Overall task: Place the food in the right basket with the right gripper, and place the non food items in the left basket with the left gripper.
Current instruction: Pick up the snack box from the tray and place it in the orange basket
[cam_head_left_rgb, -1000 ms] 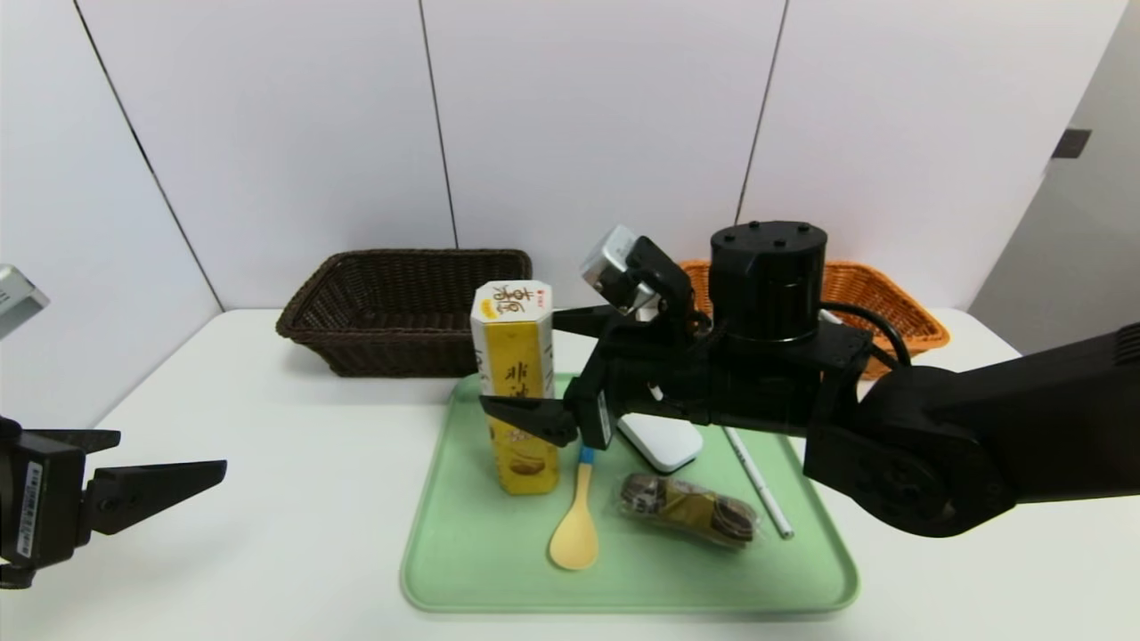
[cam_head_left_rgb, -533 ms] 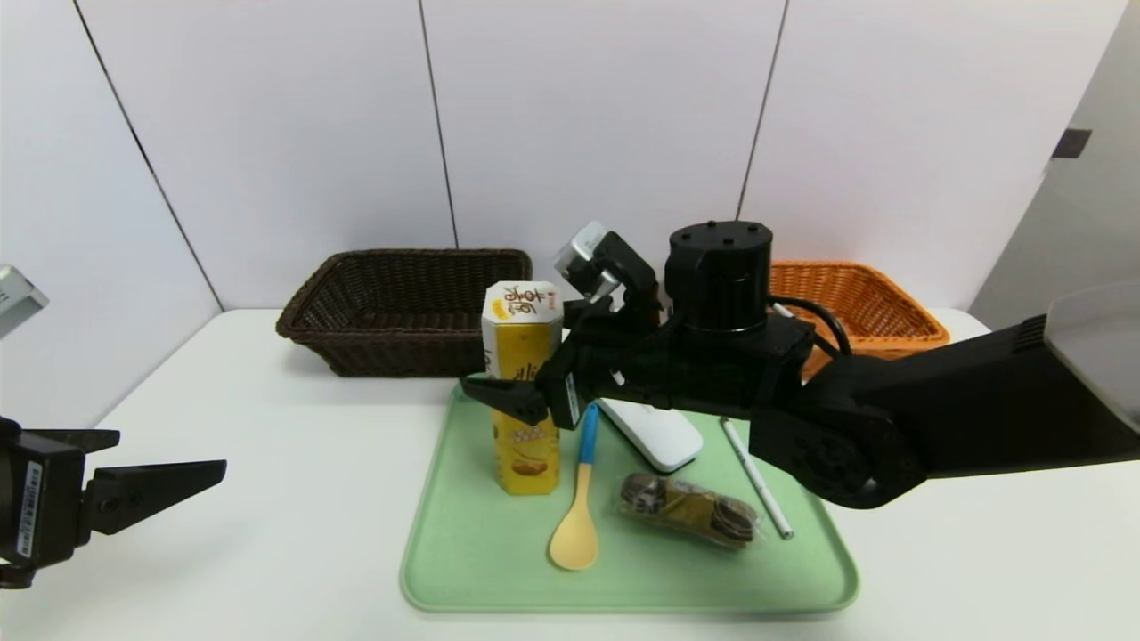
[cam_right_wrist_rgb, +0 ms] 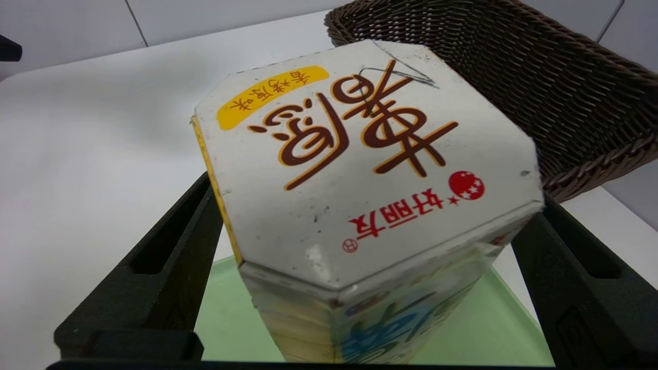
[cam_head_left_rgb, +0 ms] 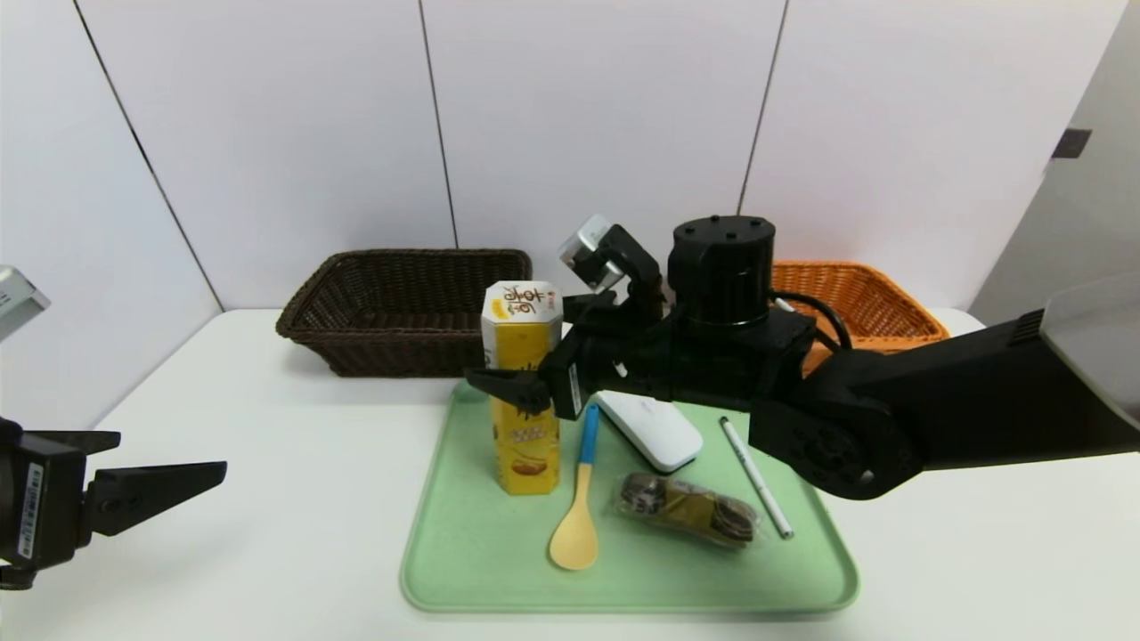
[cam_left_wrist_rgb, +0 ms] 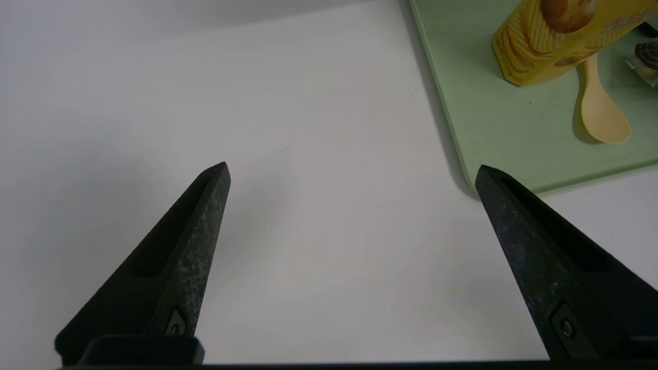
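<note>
The yellow snack box (cam_head_left_rgb: 525,445) would be caught if my right gripper closed now, so it should close: its fingers are beside the box's upper part, below its white lid (cam_head_left_rgb: 521,303).
A tall yellow hexagonal snack box (cam_head_left_rgb: 525,445) stands upright at the left of the green tray (cam_head_left_rgb: 463,552). My right gripper (cam_head_left_rgb: 525,352) is open, one finger on each side of the box's upper part. The right wrist view shows the box's white lid (cam_right_wrist_rgb: 360,164) between the spread fingers of the right gripper (cam_right_wrist_rgb: 375,195). On the tray lie a yellow spoon (cam_head_left_rgb: 577,525), a white mouse (cam_head_left_rgb: 650,430), a white pen (cam_head_left_rgb: 755,476) and a wrapped dark snack (cam_head_left_rgb: 690,509). My left gripper (cam_head_left_rgb: 169,452) hovers open and empty at the table's left (cam_left_wrist_rgb: 353,172).
The dark brown basket (cam_head_left_rgb: 401,303) stands at the back left, close behind the box (cam_right_wrist_rgb: 540,77). The orange basket (cam_head_left_rgb: 873,307) sits at the back right, partly behind my right arm. The left wrist view catches the tray's corner (cam_left_wrist_rgb: 514,149), the box's base (cam_left_wrist_rgb: 555,41) and the spoon (cam_left_wrist_rgb: 601,113).
My right arm slid left and its open fingers now straddle the snack box, whose base stayed in place on the tray. The left arm has not moved.
</note>
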{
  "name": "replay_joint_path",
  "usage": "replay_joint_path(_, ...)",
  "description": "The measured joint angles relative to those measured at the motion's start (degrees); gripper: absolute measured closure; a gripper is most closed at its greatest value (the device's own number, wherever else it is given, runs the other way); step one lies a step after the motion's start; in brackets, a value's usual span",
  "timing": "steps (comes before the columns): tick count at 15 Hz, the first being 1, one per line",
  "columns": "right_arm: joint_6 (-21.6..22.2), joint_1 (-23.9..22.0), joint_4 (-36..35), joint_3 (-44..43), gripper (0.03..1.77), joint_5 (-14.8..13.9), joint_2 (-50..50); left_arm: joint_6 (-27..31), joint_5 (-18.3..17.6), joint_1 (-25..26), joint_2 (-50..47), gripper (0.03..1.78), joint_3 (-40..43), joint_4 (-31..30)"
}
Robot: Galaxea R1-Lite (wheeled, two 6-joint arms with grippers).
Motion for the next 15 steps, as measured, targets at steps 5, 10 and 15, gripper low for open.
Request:
replay_joint_path(5, -0.2, 0.0, 0.0, 0.5, 0.61, 0.2, -0.3, 0.0, 0.1, 0.0, -0.1, 0.12, 0.0, 0.0)
replay_joint_path(10, -0.1, 0.0, -1.2, 0.8, 0.96, 0.3, -1.1, -0.1, 0.1, 0.0, -0.3, 0.12, 0.0, 0.1)
replay_joint_path(15, 4.2, -0.2, -0.8, -1.5, 0.96, -1.0, -4.5, -0.1, 0.4, 0.0, -1.2, 0.12, 0.0, 0.3)
